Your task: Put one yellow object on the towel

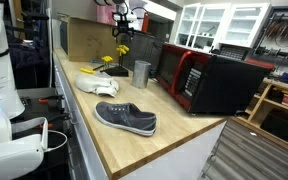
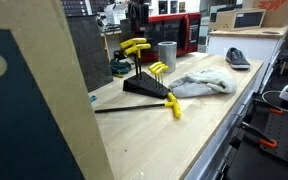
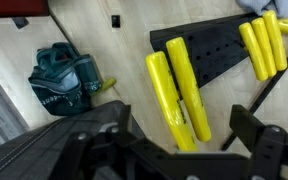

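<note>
The robot's gripper isn't ready to close on the yellow handles and should go lower first: its fingers are above the tops of the handles, so they would miss the handles if they closed now.
Several yellow-handled tools stand in a black rack [image 2: 144,87] on the wooden counter. Two long yellow handles [image 3: 179,95] lie side by side right under my gripper [image 3: 179,135], which is open, with one finger on each side of them and not touching. More yellow handles [image 3: 262,45] sit at the rack's other end. One loose yellow tool [image 2: 174,108] lies on the counter by the rack. The crumpled white towel [image 2: 199,85] lies beside the rack and also shows in an exterior view [image 1: 92,82]. In both exterior views my gripper [image 1: 122,30] [image 2: 136,25] hangs above the rack.
A metal cup [image 1: 141,72] stands next to a red and black microwave [image 1: 209,80]. A grey shoe [image 1: 126,118] lies near the counter's front edge. A teal object [image 3: 64,80] sits on the counter beside the rack.
</note>
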You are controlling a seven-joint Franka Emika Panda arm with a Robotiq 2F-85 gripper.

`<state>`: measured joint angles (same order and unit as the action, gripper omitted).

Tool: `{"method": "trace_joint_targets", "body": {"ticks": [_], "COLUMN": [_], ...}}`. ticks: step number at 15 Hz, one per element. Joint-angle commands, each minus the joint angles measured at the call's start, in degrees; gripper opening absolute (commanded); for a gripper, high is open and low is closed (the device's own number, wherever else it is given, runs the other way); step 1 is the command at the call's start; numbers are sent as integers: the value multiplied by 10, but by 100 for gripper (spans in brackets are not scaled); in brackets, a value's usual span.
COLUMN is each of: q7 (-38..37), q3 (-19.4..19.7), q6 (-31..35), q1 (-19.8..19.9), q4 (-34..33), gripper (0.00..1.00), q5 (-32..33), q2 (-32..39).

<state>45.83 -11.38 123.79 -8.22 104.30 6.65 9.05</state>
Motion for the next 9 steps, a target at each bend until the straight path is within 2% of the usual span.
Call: {"method": "trace_joint_targets", "body": {"ticks": [1, 4, 8, 9], "q7": [84, 150, 186, 191], "q3": [-8, -6, -1, 0], "q6": [13, 3, -14, -16], "q1": [11, 17, 25, 27], "q4": [-6, -12, -21, -24], "gripper": [100, 100, 100, 90], "q5": [-70, -111, -127, -128], "q2": [14, 21, 27, 29]}}
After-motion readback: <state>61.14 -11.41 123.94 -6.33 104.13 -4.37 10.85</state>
